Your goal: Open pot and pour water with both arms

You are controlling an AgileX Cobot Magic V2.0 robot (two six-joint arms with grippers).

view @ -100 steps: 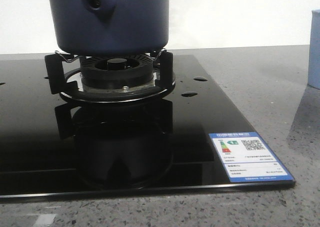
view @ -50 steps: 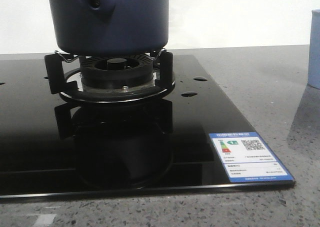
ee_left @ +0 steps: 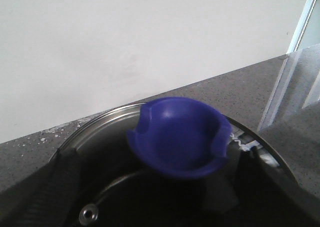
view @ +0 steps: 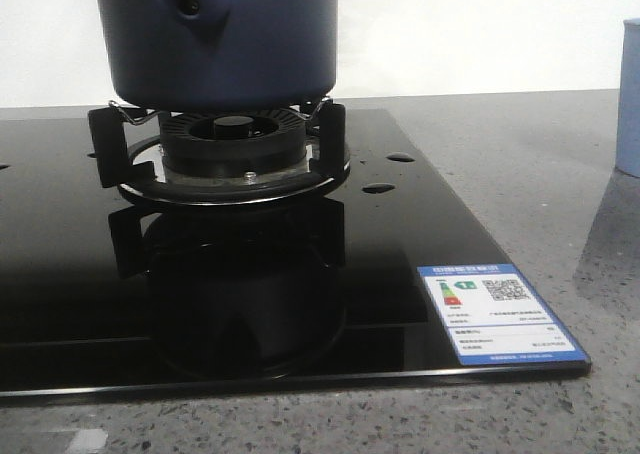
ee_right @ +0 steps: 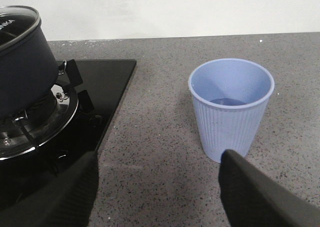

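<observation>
The blue knob [ee_left: 177, 137] is beyond my fingertips, above the glass lid, so it isn't time to close yet. My left gripper needs to move about 4 cm outward, toward the knob, and about 1 cm down first, then close on it.
The dark navy pot [view: 260, 44] stands on the burner [view: 235, 144] of a black glass stove; its handle lug with a hole faces the front camera. It also shows in the right wrist view [ee_right: 22, 72], with its glass lid [ee_right: 17, 17] on it. In the left wrist view, my left gripper [ee_left: 150, 157] is open, with its dark fingertips still short of the lid's blue knob [ee_left: 177, 137]. The steel-rimmed glass lid [ee_left: 100, 132] lies under it. My right gripper [ee_right: 157, 159] is open and empty, low over the counter beside the pale blue cup [ee_right: 230, 107].
The stove's glass top [view: 400, 234] carries a blue and white label [view: 497, 312] at its front right corner. The cup [view: 630, 94] stands on the grey speckled counter right of the stove, with a little water in it. A white wall is behind.
</observation>
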